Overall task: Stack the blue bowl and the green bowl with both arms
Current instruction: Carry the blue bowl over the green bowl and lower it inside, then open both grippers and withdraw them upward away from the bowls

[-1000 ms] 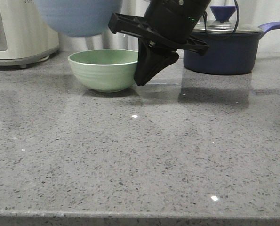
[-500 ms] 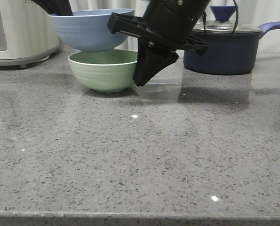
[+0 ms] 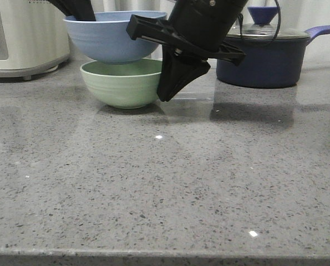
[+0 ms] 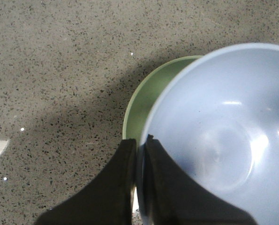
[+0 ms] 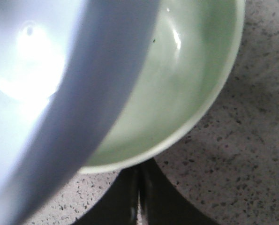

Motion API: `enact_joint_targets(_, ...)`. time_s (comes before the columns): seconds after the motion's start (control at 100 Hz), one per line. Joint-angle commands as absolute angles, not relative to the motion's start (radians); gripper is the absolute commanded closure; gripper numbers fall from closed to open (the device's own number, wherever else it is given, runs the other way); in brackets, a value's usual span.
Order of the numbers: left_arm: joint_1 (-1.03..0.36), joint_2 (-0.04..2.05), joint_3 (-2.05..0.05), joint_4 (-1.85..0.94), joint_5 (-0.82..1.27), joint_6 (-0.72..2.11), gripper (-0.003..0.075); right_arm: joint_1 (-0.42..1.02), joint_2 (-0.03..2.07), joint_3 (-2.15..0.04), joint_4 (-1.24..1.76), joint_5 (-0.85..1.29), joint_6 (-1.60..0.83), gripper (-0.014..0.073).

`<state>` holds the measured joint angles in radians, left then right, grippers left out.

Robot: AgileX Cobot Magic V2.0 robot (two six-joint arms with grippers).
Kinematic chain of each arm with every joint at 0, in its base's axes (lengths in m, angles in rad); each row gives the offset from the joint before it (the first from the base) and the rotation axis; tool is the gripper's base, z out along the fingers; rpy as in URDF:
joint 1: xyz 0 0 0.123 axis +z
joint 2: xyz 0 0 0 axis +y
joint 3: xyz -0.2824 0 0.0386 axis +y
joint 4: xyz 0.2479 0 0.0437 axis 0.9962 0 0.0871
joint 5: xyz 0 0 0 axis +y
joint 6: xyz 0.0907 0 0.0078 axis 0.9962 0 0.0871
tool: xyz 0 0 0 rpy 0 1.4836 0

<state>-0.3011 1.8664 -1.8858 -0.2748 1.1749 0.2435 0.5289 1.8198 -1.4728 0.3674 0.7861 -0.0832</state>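
The blue bowl point(image 3: 115, 36) has its bottom inside the green bowl's rim point(image 3: 123, 68) and would settle in the green bowl, so the left gripper should open.
The green bowl point(image 3: 123, 83) stands on the grey counter at the back. The blue bowl point(image 3: 115, 36) hangs upright right above it, its base down at the green rim; I cannot tell if they touch. My left gripper point(image 4: 140, 145) is shut on the blue bowl's point(image 4: 214, 140) rim, one finger inside and one outside, with the green bowl point(image 4: 151, 96) showing beneath. In the front view it shows only at the top left point(image 3: 79, 8). My right gripper point(image 5: 139, 176) is shut and empty, its tips just outside the green bowl's point(image 5: 186, 84) rim, on the bowl's right side point(image 3: 166, 94). The blue bowl point(image 5: 36, 93) fills the near part of the right wrist view.
A dark navy saucepan with a glass lid point(image 3: 264, 55) stands behind the right arm at the back right. A white appliance point(image 3: 20, 39) stands at the back left. The speckled grey counter point(image 3: 165, 183) runs to its front edge.
The left gripper has brought the blue bowl down and a little right, from the top edge of the view to just over the green bowl. The right arm and green bowl have not moved.
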Motion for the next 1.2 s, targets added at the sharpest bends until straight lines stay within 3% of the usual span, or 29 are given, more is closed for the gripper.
enact_joint_targets(0.0,-0.31,1.814,-1.92,-0.315,1.13,0.25,0.0741,0.527,1.773,-1.498,0.388,0.757,-0.094,0.0673)
enact_joint_targets(0.18,-0.31,1.814,-1.92,-0.353,1.112,0.25,0.0727,0.527,1.773,-1.498,0.388,0.757,-0.094,0.0673)
enact_joint_targets(0.37,-0.31,1.814,-1.92,-0.363,1.112,0.25,0.0545,0.527,1.773,-1.498,0.388,0.757,-0.094,0.0673)
enact_joint_targets(0.45,-0.31,1.814,-1.92,-0.363,1.118,0.25,0.0506,0.527,1.773,-1.498,0.388,0.757,-0.094,0.0673)
enact_joint_targets(1.02,-0.306,1.79,-1.918,-0.363,1.148,0.249,0.051,0.519,1.769,-1.498,0.386,0.799,-0.093,0.0673)
enact_joint_targets(1.19,-0.282,1.727,-1.851,-0.359,1.105,0.247,0.0549,0.487,1.744,-1.498,0.375,0.836,-0.093,0.0673)
